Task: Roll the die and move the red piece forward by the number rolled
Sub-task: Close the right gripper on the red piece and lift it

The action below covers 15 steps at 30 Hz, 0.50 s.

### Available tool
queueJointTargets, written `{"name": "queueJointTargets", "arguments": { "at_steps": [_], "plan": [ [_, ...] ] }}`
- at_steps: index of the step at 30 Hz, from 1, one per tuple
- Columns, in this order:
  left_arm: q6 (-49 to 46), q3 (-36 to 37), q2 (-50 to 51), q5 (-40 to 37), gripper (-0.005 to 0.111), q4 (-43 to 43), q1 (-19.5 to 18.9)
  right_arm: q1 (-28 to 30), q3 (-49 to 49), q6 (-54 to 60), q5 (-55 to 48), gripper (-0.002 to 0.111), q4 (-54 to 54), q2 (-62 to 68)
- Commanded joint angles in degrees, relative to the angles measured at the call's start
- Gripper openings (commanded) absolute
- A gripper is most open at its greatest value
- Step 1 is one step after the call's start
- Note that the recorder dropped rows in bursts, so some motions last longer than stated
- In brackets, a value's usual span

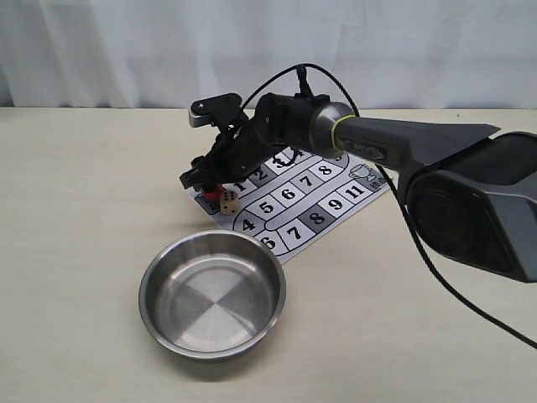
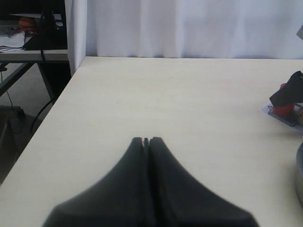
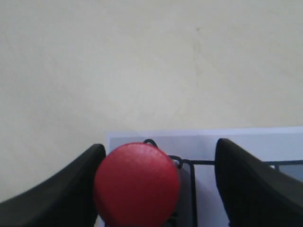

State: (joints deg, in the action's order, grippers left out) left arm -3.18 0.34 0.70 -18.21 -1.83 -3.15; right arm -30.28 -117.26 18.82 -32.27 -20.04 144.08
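Note:
Next, my right gripper picks up the red piece by its round top to move it forward along the numbered board.
The red piece stands upright at the start corner of the numbered board. The pale die rests right next to it on the board. My right gripper is lowered over the red piece and is open. In the right wrist view the red piece lies against one finger, while a gap separates it from the other finger. The die is out of that view. My left gripper is shut on nothing above bare table, far from the board. It does not show in the exterior view.
A steel bowl sits in front of the board, close to the die. The right arm stretches over the board from the right. In the left wrist view the table edge drops off to a dark shelf area.

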Motion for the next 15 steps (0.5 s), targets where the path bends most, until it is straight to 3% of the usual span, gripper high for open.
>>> {"name": "queueJointTargets", "arguments": {
  "at_steps": [1, 15],
  "plan": [
    [0.0, -0.3, 0.0, 0.7, 0.0, 0.1, 0.5, 0.1, -0.3, 0.5, 1.6, 0.062, -0.3, 0.1],
    [0.0, -0.3, 0.0, 0.7, 0.0, 0.1, 0.5, 0.1, -0.3, 0.5, 2.1, 0.062, -0.3, 0.1]
  ]
}}
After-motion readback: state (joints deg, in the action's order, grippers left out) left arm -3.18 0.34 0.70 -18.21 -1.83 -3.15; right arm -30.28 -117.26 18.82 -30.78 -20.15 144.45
